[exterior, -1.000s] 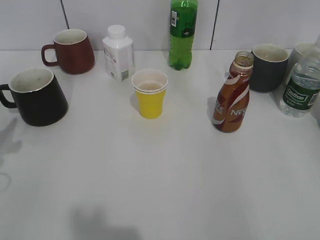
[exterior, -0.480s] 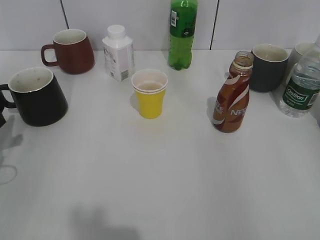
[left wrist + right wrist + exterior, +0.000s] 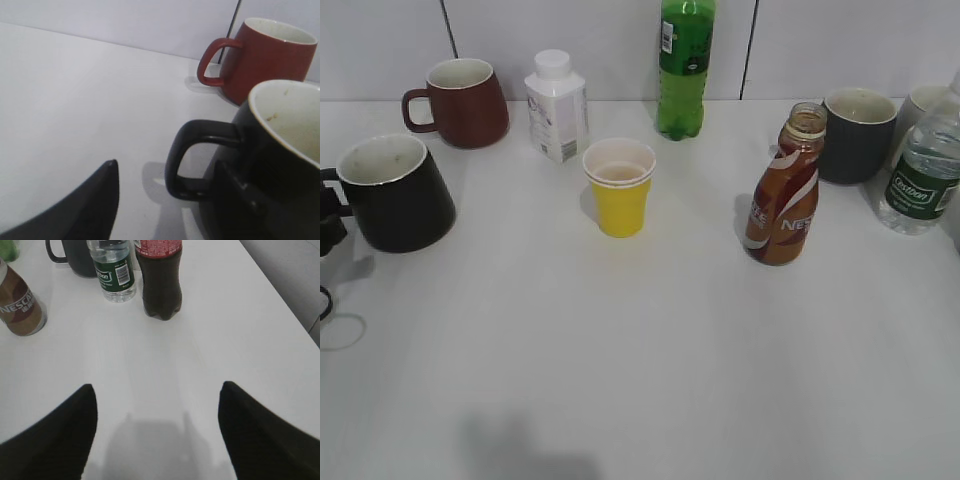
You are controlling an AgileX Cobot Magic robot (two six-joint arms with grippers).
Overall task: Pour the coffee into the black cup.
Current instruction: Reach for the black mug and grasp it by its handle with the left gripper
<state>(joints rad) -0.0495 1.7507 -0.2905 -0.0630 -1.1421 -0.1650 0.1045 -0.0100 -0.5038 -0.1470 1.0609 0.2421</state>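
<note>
The black cup's round body is too wide for the fingers, so my left gripper should grab its narrow loop handle (image 3: pixel 332 175) next.
The black cup (image 3: pixel 395 195) stands at the far left of the table, its pale inside showing. In the left wrist view the black cup (image 3: pixel 282 165) is close up and its loop handle lies between my two fingers. My left gripper (image 3: pixel 166 165) is open around the handle; it shows at the left edge of the exterior view (image 3: pixel 330 228). The brown coffee bottle (image 3: pixel 783 190) stands upright and capless at the right of centre, and it also shows in the right wrist view (image 3: pixel 20 305). My right gripper (image 3: pixel 157 387) is open and empty above bare table, away from the bottle.
A maroon mug (image 3: pixel 460 100), a white carton (image 3: pixel 557 105), a green soda bottle (image 3: pixel 684 65) and a yellow paper cup (image 3: pixel 619 187) stand behind and in the middle. A dark grey mug (image 3: pixel 857 133) and a water bottle (image 3: pixel 923 175) stand right. A cola bottle (image 3: pixel 159 280) stands beside the water bottle.
My left gripper has come into the exterior view at the left edge and moved open around the black cup's handle. The bottle and other things have not moved.
</note>
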